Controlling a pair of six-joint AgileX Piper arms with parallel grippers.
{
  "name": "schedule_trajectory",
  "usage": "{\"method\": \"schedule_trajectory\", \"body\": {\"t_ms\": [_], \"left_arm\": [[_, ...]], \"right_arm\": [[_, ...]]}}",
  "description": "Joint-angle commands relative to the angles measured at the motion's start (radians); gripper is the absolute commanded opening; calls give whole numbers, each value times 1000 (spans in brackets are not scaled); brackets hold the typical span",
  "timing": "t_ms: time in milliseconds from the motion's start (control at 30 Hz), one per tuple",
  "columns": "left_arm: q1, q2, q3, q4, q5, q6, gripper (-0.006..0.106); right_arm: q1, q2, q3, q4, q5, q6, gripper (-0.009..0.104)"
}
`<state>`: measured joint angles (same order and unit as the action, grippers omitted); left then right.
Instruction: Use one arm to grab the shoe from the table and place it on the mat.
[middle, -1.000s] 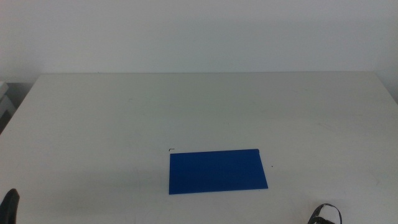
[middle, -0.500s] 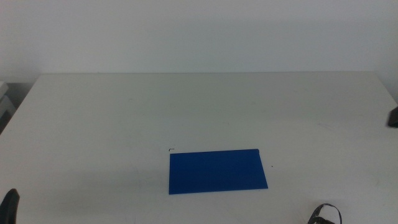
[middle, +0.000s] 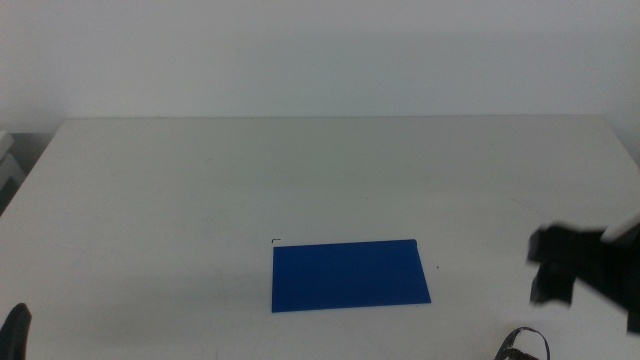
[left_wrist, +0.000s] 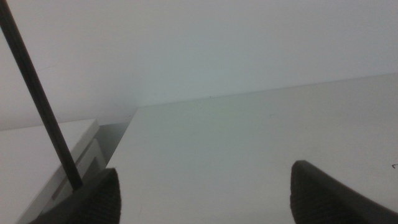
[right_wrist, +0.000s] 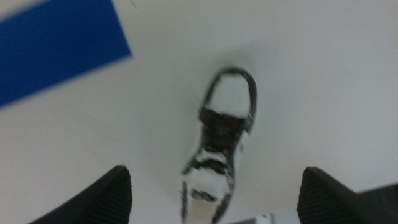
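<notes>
The right gripper grabs the shoe across its laced middle (right_wrist: 211, 167) next, since the shoe is long and its toe (right_wrist: 231, 93) reaches far out along the table.
The blue mat (middle: 350, 275) lies flat on the white table (middle: 300, 170), at the front middle. A blurred black and white shape, my right gripper (middle: 575, 265), is to the right of the mat near the right edge. In the right wrist view the white and black shoe (right_wrist: 221, 134) is blurred on the table, beside a corner of the mat (right_wrist: 56, 43). My right gripper (right_wrist: 214, 174) is open above it, with the jaws wide apart and not touching it. My left gripper (left_wrist: 204, 174) is open and empty; it waits at the front left (middle: 15, 332).
A black loop of the shoe shows at the bottom edge on the right. In the left wrist view a thin black rod (left_wrist: 37, 99) crosses in front of a white unit (left_wrist: 43, 155) beside the table's left edge.
My right gripper came in at the right edge half a second ago. It is now lower and further left, blurred, to the right of the mat.
</notes>
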<state>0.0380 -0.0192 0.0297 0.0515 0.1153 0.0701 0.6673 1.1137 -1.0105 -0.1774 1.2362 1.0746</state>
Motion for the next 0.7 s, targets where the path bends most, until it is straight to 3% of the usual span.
{"method": "schedule_trajectory", "body": {"t_ms": [0,333,667], "left_arm": [[-5,-7,5,-9,-81,-6,94],[-5,-7,5,-9,-81,-6,94],[-5,-7,5,-9,-81,-6,94]], "right_arm": [[27,4,15,-42,43,28,92],[134,68,119,-32,-23,289,92],[137,119,157,-80,-89,376,92]]}}
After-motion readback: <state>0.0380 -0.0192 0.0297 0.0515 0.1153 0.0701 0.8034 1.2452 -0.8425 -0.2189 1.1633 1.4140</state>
